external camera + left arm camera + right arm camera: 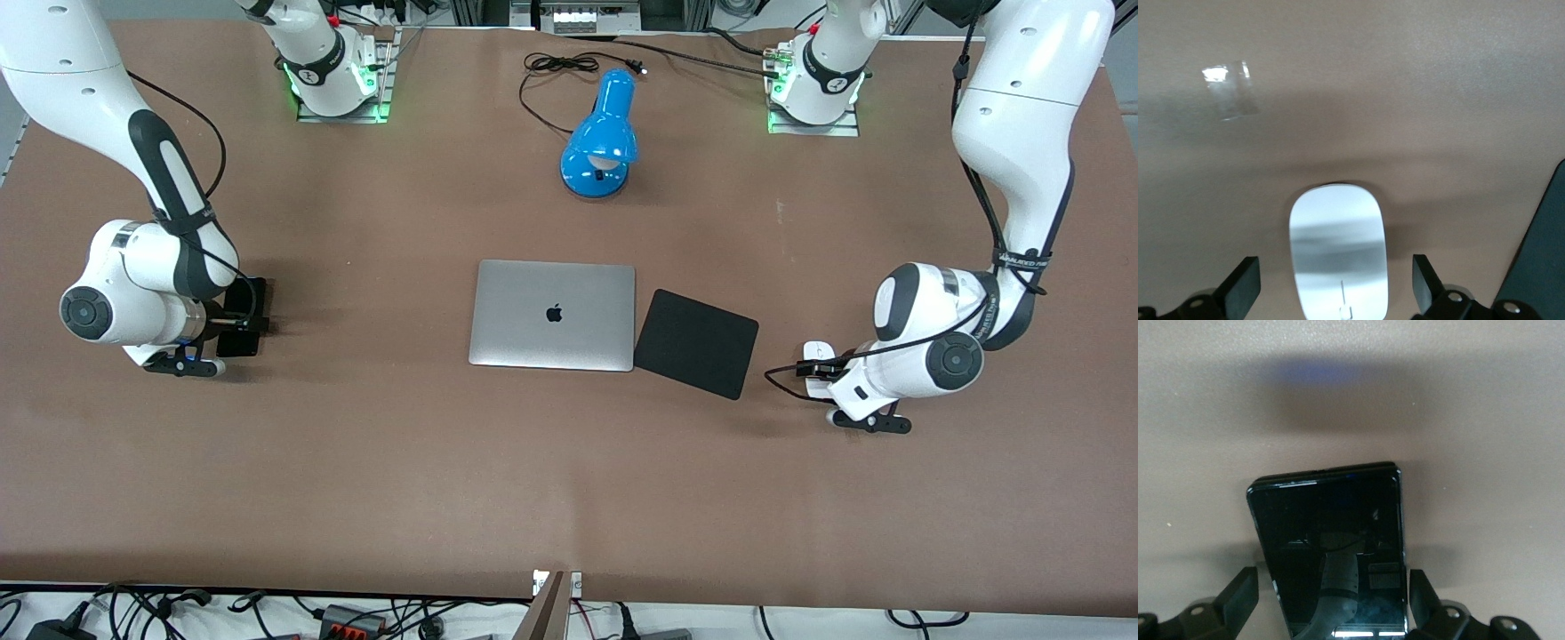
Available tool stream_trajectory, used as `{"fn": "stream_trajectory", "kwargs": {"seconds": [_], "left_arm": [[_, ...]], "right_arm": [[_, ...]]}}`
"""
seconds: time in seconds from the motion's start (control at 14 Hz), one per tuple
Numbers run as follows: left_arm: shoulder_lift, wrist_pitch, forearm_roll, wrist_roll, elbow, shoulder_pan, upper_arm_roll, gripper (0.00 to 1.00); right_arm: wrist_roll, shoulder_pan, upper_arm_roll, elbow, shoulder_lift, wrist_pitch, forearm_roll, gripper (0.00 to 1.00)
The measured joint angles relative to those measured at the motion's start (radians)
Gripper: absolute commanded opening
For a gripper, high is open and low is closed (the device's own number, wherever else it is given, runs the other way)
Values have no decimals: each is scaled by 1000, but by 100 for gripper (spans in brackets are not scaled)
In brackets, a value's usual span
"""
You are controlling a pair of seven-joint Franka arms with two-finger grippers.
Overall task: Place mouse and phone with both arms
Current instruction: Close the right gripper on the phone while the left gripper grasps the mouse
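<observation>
My right gripper closes on the black phone (pixel 1331 547) next. Its fingers stand around the phone's long edges, low over the table, so closing would catch it.
The white mouse (pixel 1338 257) lies on the brown table beside the black mouse pad, toward the left arm's end; in the front view only part of the mouse (pixel 815 348) shows under the arm. My left gripper (pixel 1336 288) is open and straddles it, with a gap on each side; it also shows in the front view (pixel 822 364). The black phone (pixel 1331 547) lies flat on the table toward the right arm's end, and it also shows in the front view (pixel 246 307). My right gripper (pixel 1331 600) is open and straddles the phone's end, one finger (pixel 1421 597) close to its edge; it also shows in the front view (pixel 238 327).
A closed silver laptop (pixel 552 314) lies mid-table with the black mouse pad (pixel 696 342) beside it. A blue desk lamp (pixel 600 138) with a black cord stands farther from the camera. A scrap of clear tape (pixel 1230 89) lies on the table by the mouse.
</observation>
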Motion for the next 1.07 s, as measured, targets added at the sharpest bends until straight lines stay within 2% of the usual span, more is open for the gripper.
{"fn": "stream_trajectory", "kwargs": {"seconds": [0.43, 0.5, 0.64, 0.71, 0.86, 1.07], "left_arm": [[0, 22, 0, 0, -17, -1, 0, 98], [0, 23, 0, 0, -18, -1, 0, 95], [0, 24, 0, 0, -18, -1, 0, 89], [0, 24, 0, 0, -18, -1, 0, 85], [0, 25, 0, 1, -18, -1, 0, 80], [0, 25, 0, 1, -19, -1, 0, 73]], "right_arm": [[-1, -1, 0, 0, 3, 0, 0, 100], [-1, -1, 0, 0, 5, -1, 0, 85], [-1, -1, 0, 1, 4, -7, 0, 68], [-1, -1, 0, 3, -1, -16, 0, 56], [-1, -2, 0, 3, -2, -21, 0, 43], [-1, -2, 0, 5, -2, -46, 0, 38]]}}
